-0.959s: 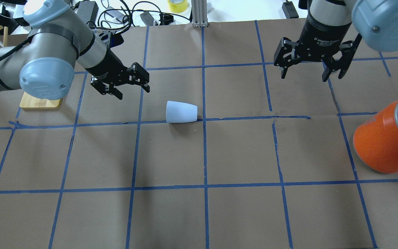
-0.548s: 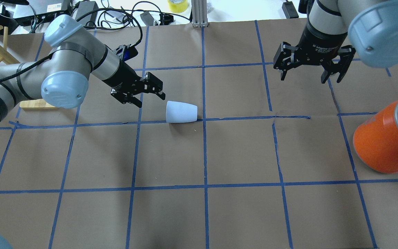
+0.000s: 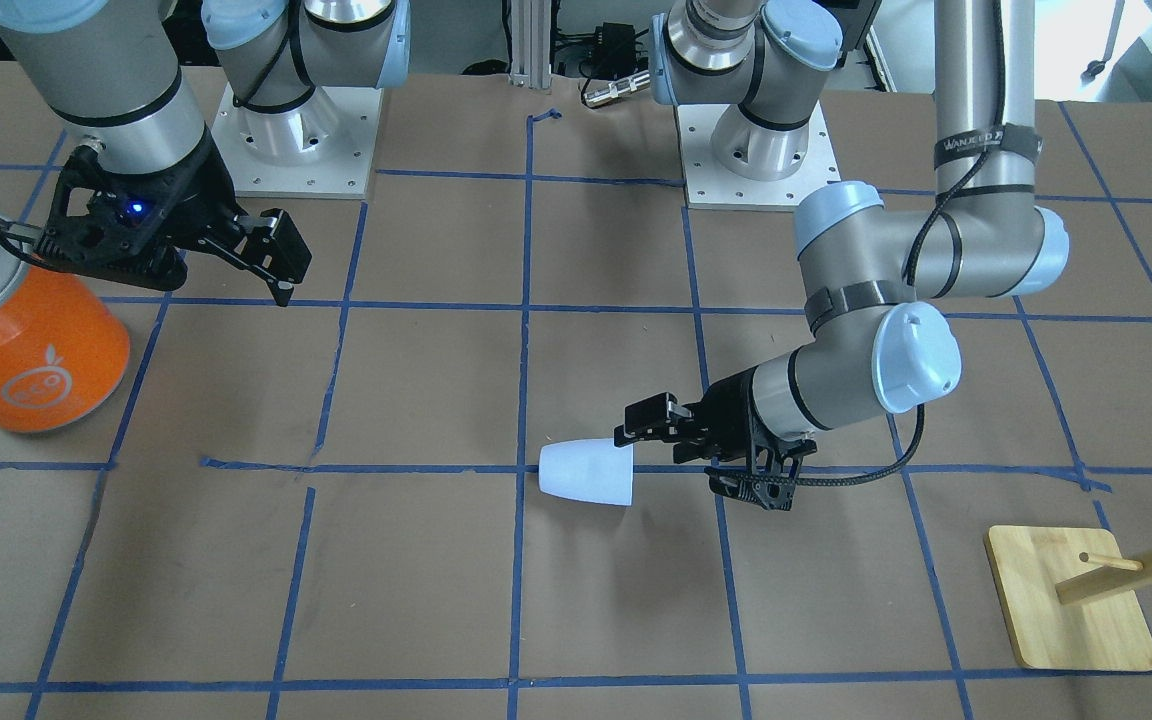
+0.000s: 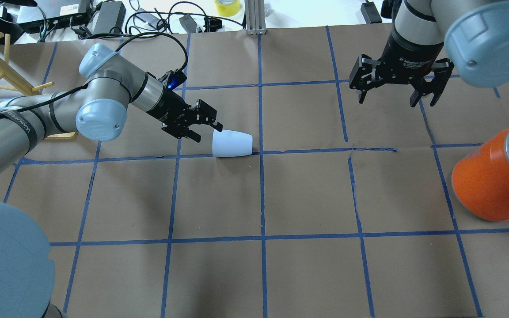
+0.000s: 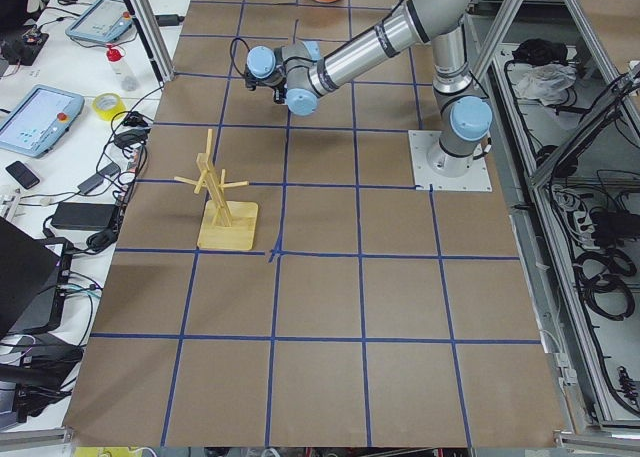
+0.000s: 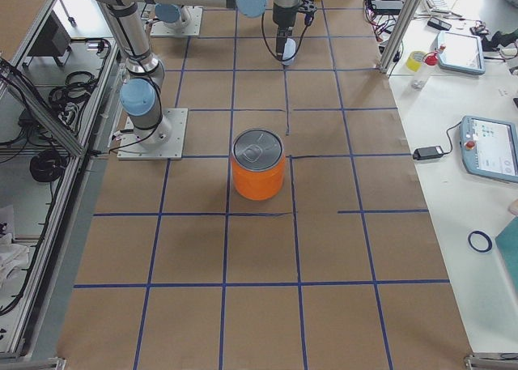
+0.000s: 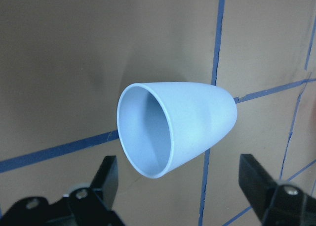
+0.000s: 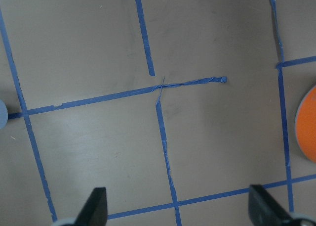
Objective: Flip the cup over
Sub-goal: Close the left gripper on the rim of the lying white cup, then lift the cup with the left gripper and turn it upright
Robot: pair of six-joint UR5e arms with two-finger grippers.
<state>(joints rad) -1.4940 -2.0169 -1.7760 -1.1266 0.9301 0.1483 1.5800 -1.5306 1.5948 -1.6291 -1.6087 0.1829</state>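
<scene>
Next, my left gripper grabs the pale cup (image 7: 200, 114) by the rim of its opening (image 7: 171, 133) to flip the cup upright.
The cup (image 4: 232, 144) is small and pale blue-white. It lies on its side on the brown paper, with its wide mouth toward my left gripper. It also shows in the front view (image 3: 586, 473). My left gripper (image 4: 208, 131) is open and empty, low over the table, with its fingertips right at the cup's rim. In the left wrist view the cup (image 7: 182, 127) faces the camera with its mouth, between the two open fingers (image 7: 106, 179). My right gripper (image 4: 396, 100) is open and empty, raised over the far right of the table, well away from the cup.
A big orange can (image 4: 488, 181) with a silver top stands at the right edge, close to my right gripper in the front view (image 3: 26, 340). A wooden peg stand (image 3: 1071, 600) is behind my left arm at the far left. Blue tape lines grid the table.
My left gripper has moved right and lower, to the cup's mouth, still open. The cup has not moved. The right arm has barely shifted.
</scene>
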